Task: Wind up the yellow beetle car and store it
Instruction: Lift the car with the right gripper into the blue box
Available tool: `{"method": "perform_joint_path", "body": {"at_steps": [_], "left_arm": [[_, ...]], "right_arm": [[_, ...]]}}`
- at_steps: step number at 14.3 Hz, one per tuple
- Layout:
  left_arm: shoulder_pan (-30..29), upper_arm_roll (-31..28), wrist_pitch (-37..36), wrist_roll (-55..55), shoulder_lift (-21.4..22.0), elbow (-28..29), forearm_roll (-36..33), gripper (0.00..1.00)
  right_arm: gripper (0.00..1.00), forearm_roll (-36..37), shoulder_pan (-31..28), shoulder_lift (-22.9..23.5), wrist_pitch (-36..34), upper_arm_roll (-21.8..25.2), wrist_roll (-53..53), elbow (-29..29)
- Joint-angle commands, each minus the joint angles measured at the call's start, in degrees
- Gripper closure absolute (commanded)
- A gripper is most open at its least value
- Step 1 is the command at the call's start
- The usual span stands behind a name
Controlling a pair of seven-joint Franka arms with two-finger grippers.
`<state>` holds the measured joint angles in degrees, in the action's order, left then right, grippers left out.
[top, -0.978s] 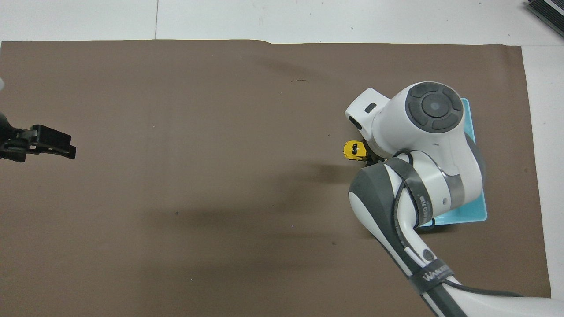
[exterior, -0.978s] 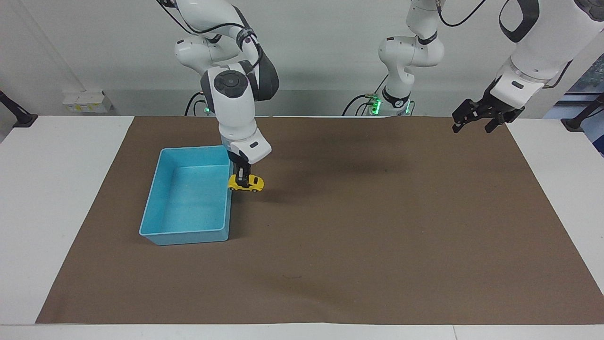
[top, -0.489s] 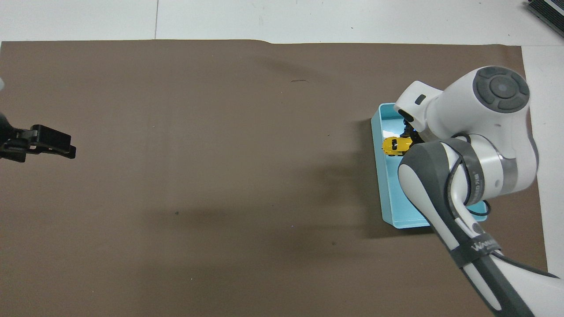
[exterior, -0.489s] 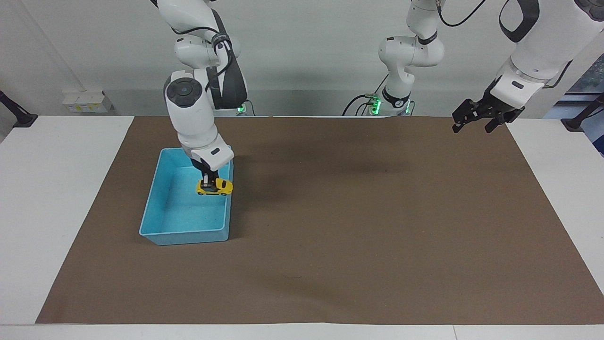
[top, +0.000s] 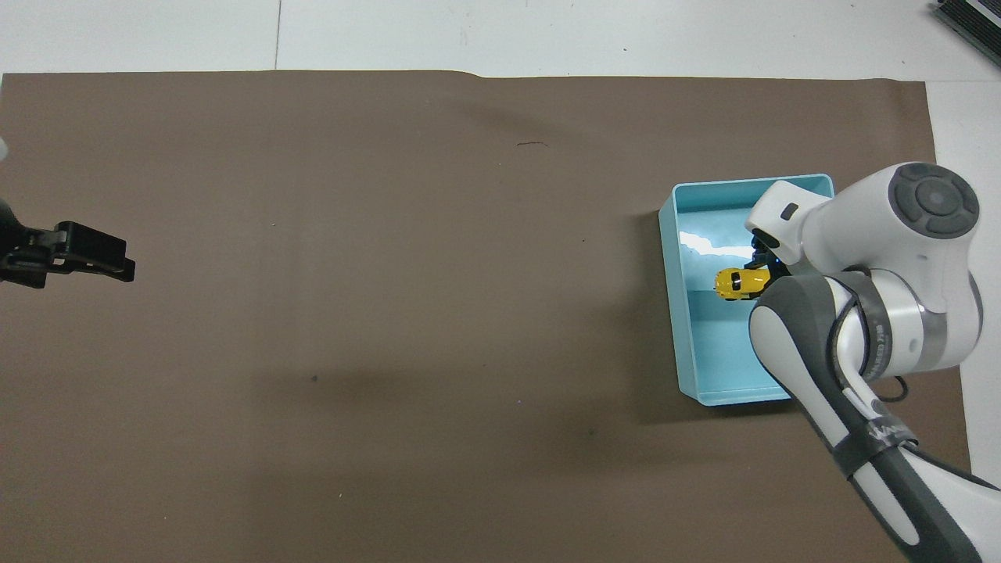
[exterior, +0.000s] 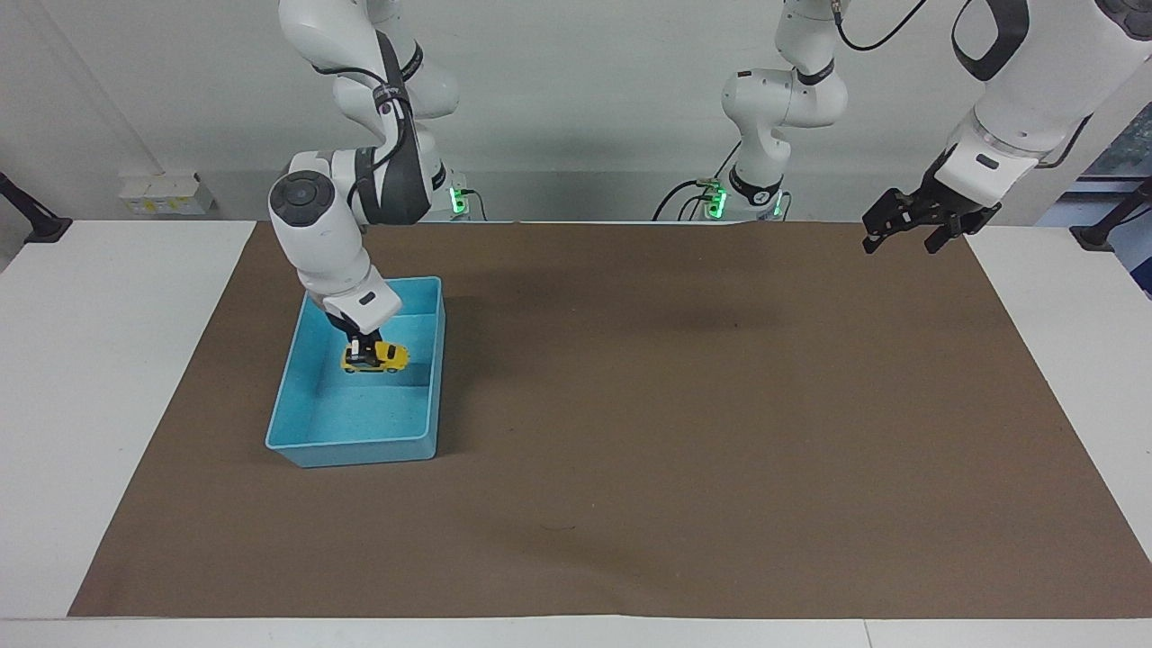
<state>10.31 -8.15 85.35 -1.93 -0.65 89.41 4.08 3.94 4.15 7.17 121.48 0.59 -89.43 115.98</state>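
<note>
I should keep my right gripper closed on the yellow car (top: 733, 283) until it is lower, because the car is hanging above the bottom of the blue bin in the overhead view.
The yellow beetle car (exterior: 376, 359) hangs in my right gripper (exterior: 365, 351), which is shut on it from above. The car is inside the outline of the blue bin (exterior: 360, 447), over the half of its floor nearer the robots. I cannot tell whether its wheels touch the floor. In the overhead view the car (top: 733, 283) shows beside my right gripper (top: 760, 268), within the bin (top: 674, 313). My left gripper (exterior: 911, 227) waits, open and empty, above the mat's corner at the left arm's end; it also shows in the overhead view (top: 86, 254).
A brown mat (exterior: 684, 432) covers most of the white table (exterior: 108, 360). The bin stands on it at the right arm's end and holds nothing else.
My right gripper has carried the car from beside the bin's wall, over the rim and lower into the bin. The left arm has not moved.
</note>
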Motion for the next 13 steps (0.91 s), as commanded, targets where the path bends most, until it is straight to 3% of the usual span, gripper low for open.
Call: {"method": "perform_joint_path", "body": {"at_steps": [1, 5, 9, 10, 11, 12, 13], "left_arm": [[-0.46, 0.42, -0.53, -0.35, 1.27, 1.20, -0.30, 0.00], [-0.46, 0.42, -0.53, -0.35, 1.27, 1.20, -0.30, 0.00], [-0.55, 0.42, -0.53, -0.35, 1.27, 1.20, -0.30, 0.00], [-0.55, 0.33, -0.53, -0.35, 1.27, 1.20, -0.30, 0.00], [-0.55, 0.33, -0.53, -0.35, 1.27, 1.20, -0.30, 0.00], [-0.46, 0.42, -0.53, -0.35, 1.27, 1.20, -0.30, 0.00], [-0.46, 0.42, -0.53, -0.35, 1.27, 1.20, -0.30, 0.00]], "right_arm": [[0.97, 0.63, -1.77, -2.34, 6.98, -0.59, -2.50, 7.13], [0.97, 0.63, -2.04, -1.38, 14.47, -0.59, -2.51, 11.80], [0.95, 0.72, -2.22, 0.82, 16.77, -0.59, -2.86, 12.07], [0.75, 0.72, -2.13, 0.74, 16.51, -0.59, -2.42, 12.07], [0.30, 0.64, -2.13, 0.82, 16.16, -0.59, -1.98, 11.98], [0.00, 0.55, -2.13, 0.82, 15.72, -0.59, -1.63, 11.64], [0.00, 0.63, -2.13, 0.82, 15.54, -0.68, -1.54, 11.46]]}}
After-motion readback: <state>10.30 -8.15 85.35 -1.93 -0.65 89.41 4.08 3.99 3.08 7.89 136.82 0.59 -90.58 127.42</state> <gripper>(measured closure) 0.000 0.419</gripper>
